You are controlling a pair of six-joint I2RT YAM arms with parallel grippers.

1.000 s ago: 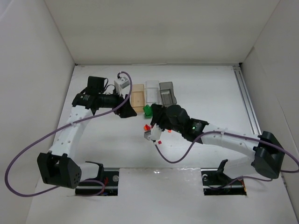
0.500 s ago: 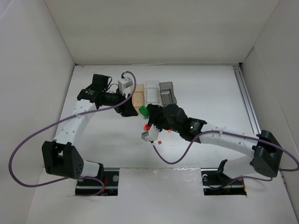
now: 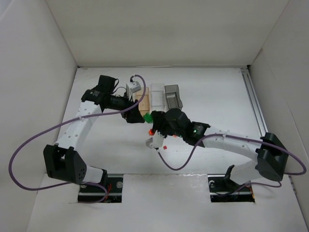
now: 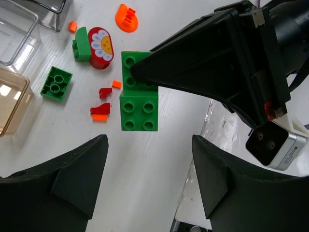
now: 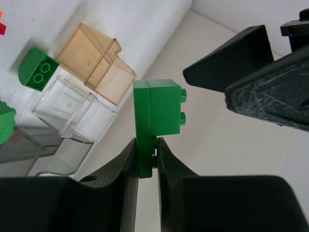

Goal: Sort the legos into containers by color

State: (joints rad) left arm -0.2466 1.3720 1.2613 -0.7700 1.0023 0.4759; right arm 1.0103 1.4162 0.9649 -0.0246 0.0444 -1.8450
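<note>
My left gripper would leave the lego in my right gripper if I lifted my left gripper now, because its fingers are wide open short of the green lego (image 5: 158, 115).
My right gripper (image 5: 146, 154) is shut on a green lego (image 5: 158, 115), two bricks joined, and holds it upright above the table; it also shows in the top view (image 3: 147, 116) and the left wrist view (image 4: 139, 102). My left gripper (image 4: 149, 179) is open and empty, facing that lego from close by (image 3: 135, 116). The tan-orange bin (image 3: 142, 102), clear bin (image 3: 157, 94) and smoky grey bin (image 3: 173, 95) stand in a row just behind. On the table lie a green square brick (image 4: 56, 83), a red flower piece (image 4: 100, 41), a round orange piece (image 4: 126, 18) and small red bits (image 4: 100, 110).
The two grippers are close together in front of the tan-orange bin (image 5: 94, 63). A green rounded brick (image 5: 37, 68) lies beside the bins. Small red pieces (image 3: 151, 131) lie under the right arm. White walls enclose the table; a rail (image 3: 255, 104) runs along the right side.
My left gripper has swung right, toward the green lego. My right gripper, still holding the lego, has shifted slightly left toward it.
</note>
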